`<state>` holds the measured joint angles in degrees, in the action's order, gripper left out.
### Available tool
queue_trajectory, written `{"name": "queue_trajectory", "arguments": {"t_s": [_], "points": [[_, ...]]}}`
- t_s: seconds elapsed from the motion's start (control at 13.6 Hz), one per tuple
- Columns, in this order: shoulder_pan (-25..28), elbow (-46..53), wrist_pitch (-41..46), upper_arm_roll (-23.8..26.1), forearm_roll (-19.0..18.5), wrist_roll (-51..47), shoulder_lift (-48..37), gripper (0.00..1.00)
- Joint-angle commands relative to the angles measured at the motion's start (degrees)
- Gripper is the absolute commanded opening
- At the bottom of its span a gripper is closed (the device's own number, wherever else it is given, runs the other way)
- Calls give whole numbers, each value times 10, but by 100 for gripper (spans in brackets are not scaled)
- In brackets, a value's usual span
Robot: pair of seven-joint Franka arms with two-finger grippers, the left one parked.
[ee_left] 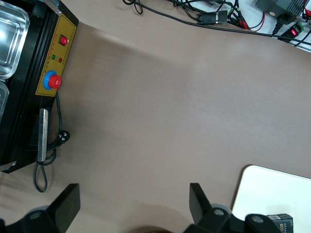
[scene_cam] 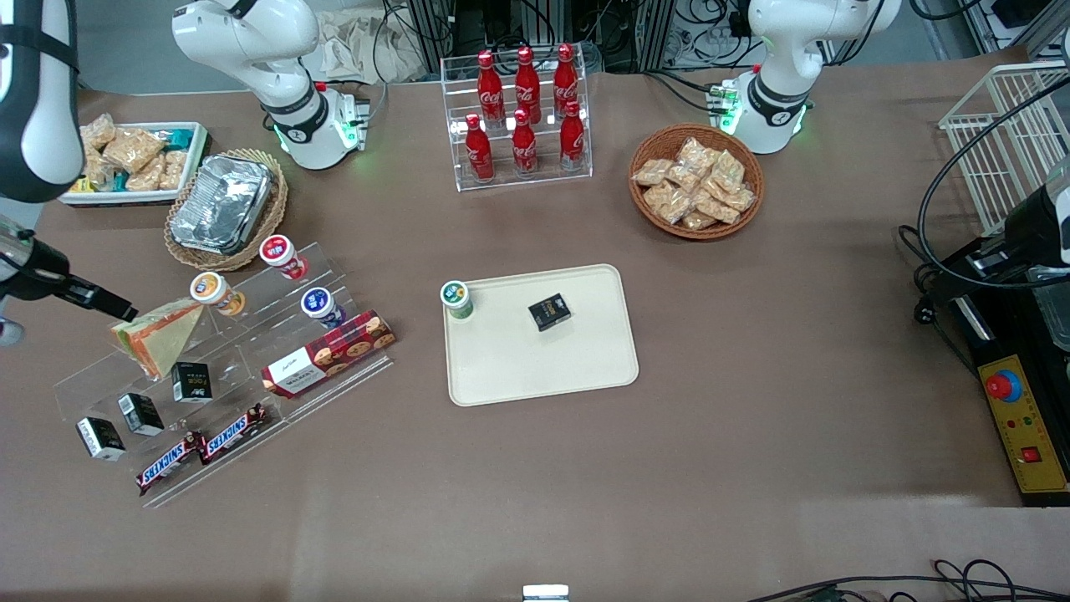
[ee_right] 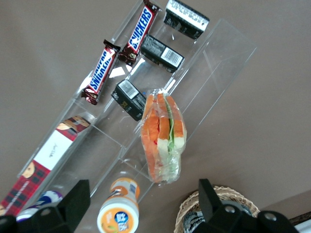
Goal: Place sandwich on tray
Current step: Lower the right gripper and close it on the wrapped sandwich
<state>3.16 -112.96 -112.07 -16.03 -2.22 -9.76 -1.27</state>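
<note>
I need to place the sandwich on the tray (scene_cam: 585, 368), so next I need to pick it up with my right gripper by its bunched wrapper end (scene_cam: 191, 310).
The sandwich (scene_cam: 159, 334) is a wrapped triangular wedge with orange and green filling. It lies on the upper step of a clear acrylic shelf (scene_cam: 92, 376) at the working arm's end of the table, and shows in the right wrist view (ee_right: 163, 141). My right gripper (scene_cam: 125, 316) hovers open well above the sandwich's end and holds nothing; its fingers (ee_right: 77, 199) stand wide apart, the gripper (ee_right: 143, 204) centred over the sandwich tip. The cream tray (scene_cam: 585, 368) lies mid-table, apart from the shelf, with a green-lid cup (scene_cam: 457, 299) and a small black box (scene_cam: 549, 312) on it.
The shelf also holds an orange-lid cup (ee_right: 118, 212), a red-lid cup (scene_cam: 280, 253), a blue-lid cup (scene_cam: 320, 304), a cookie box (scene_cam: 328, 353), Snickers bars (scene_cam: 201, 447) and small black boxes (scene_cam: 140, 413). A foil container in a wicker basket (scene_cam: 221, 205) stands close by, next to a white bin of snacks (scene_cam: 134, 159).
</note>
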Motion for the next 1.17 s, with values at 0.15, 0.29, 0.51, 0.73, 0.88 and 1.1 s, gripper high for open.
{"name": "queue_trajectory", "arguments": {"t_s": [0.15,0.29,0.51,0.73,0.88,1.1], "points": [[-25,-31,-38,4,-15,89,11,99],[-27,-48,-67,3,-15,112,17,99],[-27,-81,-121,4,-15,121,23,99],[-26,-82,-134,3,-15,123,33,99],[-26,-82,-145,3,-15,122,43,99],[-26,-82,-153,4,-15,121,57,99]]}}
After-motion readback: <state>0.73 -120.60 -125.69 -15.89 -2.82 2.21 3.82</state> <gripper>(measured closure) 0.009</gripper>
